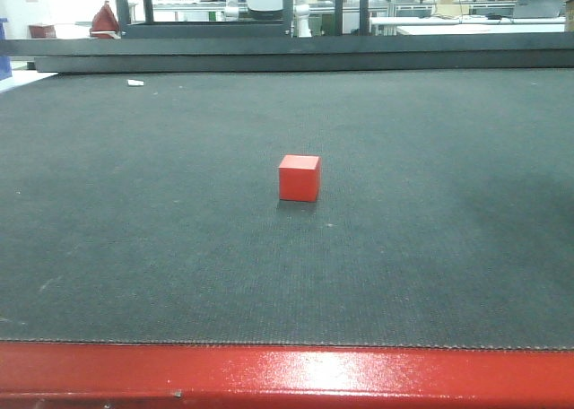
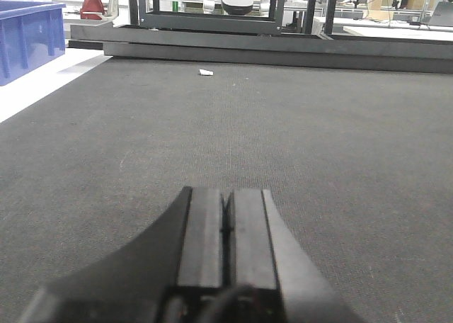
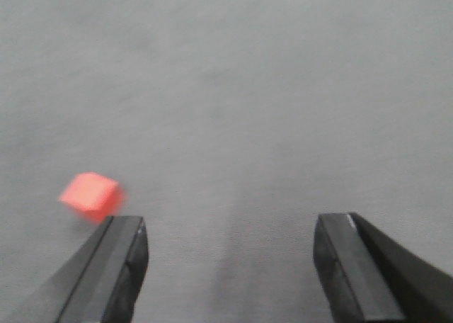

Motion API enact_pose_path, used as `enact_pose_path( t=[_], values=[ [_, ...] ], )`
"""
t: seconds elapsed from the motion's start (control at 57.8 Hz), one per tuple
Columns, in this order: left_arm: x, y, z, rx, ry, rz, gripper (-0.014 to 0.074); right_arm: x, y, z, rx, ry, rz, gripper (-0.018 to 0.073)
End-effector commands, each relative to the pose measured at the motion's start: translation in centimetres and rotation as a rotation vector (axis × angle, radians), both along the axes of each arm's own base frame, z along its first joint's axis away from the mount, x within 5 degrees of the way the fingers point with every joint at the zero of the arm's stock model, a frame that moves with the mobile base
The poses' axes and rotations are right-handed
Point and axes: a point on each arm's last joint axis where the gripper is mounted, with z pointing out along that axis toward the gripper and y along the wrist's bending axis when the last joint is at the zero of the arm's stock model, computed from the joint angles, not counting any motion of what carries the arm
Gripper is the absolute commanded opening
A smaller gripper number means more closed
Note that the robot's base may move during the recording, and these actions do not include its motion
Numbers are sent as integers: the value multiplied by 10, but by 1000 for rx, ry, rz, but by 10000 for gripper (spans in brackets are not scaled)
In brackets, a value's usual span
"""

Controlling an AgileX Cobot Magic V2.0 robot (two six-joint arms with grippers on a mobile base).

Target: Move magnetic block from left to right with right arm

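Note:
My right gripper grips the block's opposite sides next, to move the magnetic block (image 1: 299, 178) from the dark mat (image 1: 179, 265).
The magnetic block (image 1: 299, 178), a small red cube, rests alone on the dark mat near the middle of the front view. In the right wrist view the block (image 3: 89, 195) looks blurred and lies on the mat just beyond the left finger. My right gripper (image 3: 233, 227) hovers above the mat, open wide, with nothing between its fingers. My left gripper (image 2: 228, 206) is shut, its two pads pressed together and holding nothing, low over bare mat. Neither arm appears in the front view.
A red table edge (image 1: 287, 373) runs along the front of the mat. A dark metal frame (image 1: 287, 55) bounds the far side. A small white scrap (image 1: 135, 82) lies at the far left. A blue bin (image 2: 28, 36) stands off the mat's left.

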Motion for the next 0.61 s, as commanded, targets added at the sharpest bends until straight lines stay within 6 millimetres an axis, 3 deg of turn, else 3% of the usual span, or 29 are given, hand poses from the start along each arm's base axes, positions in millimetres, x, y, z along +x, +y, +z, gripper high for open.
enact_pose_path(
  t=[0.0,0.208,0.364,0.589],
  values=[
    [-1,1,5,-18,-84,9,-126,22,24,25,63,-3,5,591],
    [-1,1,5,-18,-84,9,-126,71,88,20,52,221,-46,591],
    [-1,1,5,-18,-84,9,-126,105,136,0,-17,352,-70,591],
    [-1,1,5,-18,-84,9,-126,139,175,-30,-110,480,-101,591]
  ],
)
